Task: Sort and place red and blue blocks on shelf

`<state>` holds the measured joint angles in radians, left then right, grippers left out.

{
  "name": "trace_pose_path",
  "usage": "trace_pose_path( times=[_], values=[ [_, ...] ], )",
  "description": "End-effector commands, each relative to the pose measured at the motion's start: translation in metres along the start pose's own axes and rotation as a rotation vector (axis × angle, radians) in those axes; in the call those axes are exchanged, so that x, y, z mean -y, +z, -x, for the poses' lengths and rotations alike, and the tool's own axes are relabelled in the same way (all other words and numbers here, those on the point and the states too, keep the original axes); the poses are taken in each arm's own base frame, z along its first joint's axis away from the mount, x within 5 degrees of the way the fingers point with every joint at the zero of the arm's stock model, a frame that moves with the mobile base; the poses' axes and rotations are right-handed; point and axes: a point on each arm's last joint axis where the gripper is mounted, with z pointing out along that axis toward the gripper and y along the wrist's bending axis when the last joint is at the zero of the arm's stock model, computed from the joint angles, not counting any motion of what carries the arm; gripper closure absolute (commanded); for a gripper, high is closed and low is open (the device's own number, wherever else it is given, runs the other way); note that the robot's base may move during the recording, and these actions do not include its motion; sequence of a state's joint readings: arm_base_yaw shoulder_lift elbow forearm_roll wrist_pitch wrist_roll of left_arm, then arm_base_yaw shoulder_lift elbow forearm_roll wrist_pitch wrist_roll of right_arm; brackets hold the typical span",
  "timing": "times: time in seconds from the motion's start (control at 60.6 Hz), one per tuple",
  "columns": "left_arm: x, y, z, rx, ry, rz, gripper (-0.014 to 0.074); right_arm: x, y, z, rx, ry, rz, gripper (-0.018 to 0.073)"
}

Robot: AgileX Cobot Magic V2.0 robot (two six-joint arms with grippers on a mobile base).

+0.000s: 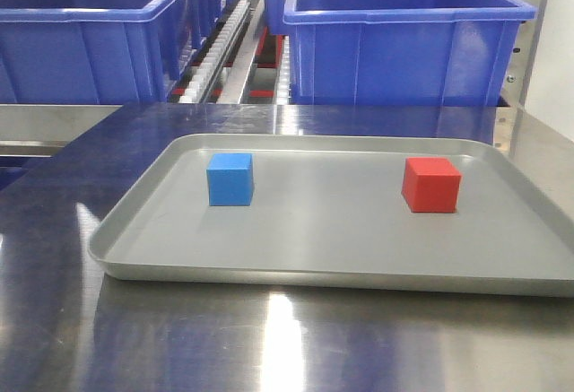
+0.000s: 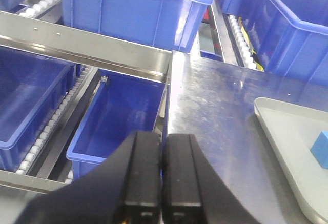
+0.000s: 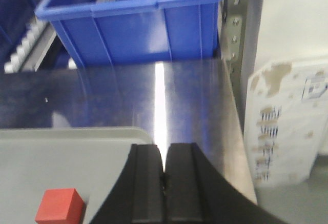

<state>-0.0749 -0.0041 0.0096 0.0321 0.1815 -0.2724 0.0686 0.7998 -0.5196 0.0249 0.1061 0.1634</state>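
My right gripper takes hold of the red block by its opposite sides next, to sort the red block (image 1: pixel 431 185) onto the shelf (image 1: pixel 240 60).
The blue block (image 1: pixel 230 179) rests on the left half of the grey tray (image 1: pixel 332 271), and the red block (image 1: pixel 431 185) on its right half. In the left wrist view the blue block (image 2: pixel 321 149) peeks in at the right edge, well right of my left gripper (image 2: pixel 163 147), which is shut with nothing in it. My right gripper (image 3: pixel 164 155) is shut and empty too, still short of the tray and out of the fixed camera's view; the red block (image 3: pixel 59 206) lies low to its left. The shelf (image 2: pixel 87 55) shows its steel front rail and roller tracks (image 1: pixel 215 47) behind the table.
Large blue bins (image 1: pixel 404 38) (image 1: pixel 90 38) stand on the shelf behind the tray. A lower blue bin (image 2: pixel 120 114) sits under the rail, left of the steel table (image 2: pixel 215 111). A perforated upright (image 3: pixel 234 34) and a paper sheet (image 3: pixel 287 121) are at the right.
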Motion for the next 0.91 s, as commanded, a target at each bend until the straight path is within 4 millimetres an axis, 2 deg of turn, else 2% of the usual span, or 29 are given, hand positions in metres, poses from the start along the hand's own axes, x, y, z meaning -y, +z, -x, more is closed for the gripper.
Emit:
trace_pose_path(
  times=[0.0,0.149,0.38,0.446,0.578,0.644,0.892],
  values=[
    [0.001,0.000,0.001,0.074,-0.007,-0.025,0.0463,-0.008,0.014,0.026,-0.015,-0.005,0.013,0.0512],
    [0.001,0.000,0.001,0.074,-0.007,-0.025,0.0463,-0.023,0.049,0.037,-0.228,-0.027,0.027,0.0512],
    [0.001,0.000,0.001,0.074,-0.007,-0.025,0.0463,-0.052,0.102,0.030,-0.476,-0.081,0.065,0.0496],
    [0.001,0.000,0.001,0.074,-0.007,-0.025,0.0463,-0.059,0.118,0.023,-0.553,-0.097,0.067,0.0421],
    [0.001,0.000,0.001,0.074,-0.007,-0.025,0.0463,-0.074,0.137,0.013,-0.659,-0.130,0.080,0.0109],
    [0.001,0.000,0.001,0.074,-0.007,-0.025,0.0463,-0.083,0.142,0.010,-0.685,-0.147,0.095,0.0016],
    [0.001,0.000,0.001,0.074,-0.007,-0.025,0.0463,-0.112,0.147,0.008,-0.732,-0.200,0.151,0.0029]
  ],
)
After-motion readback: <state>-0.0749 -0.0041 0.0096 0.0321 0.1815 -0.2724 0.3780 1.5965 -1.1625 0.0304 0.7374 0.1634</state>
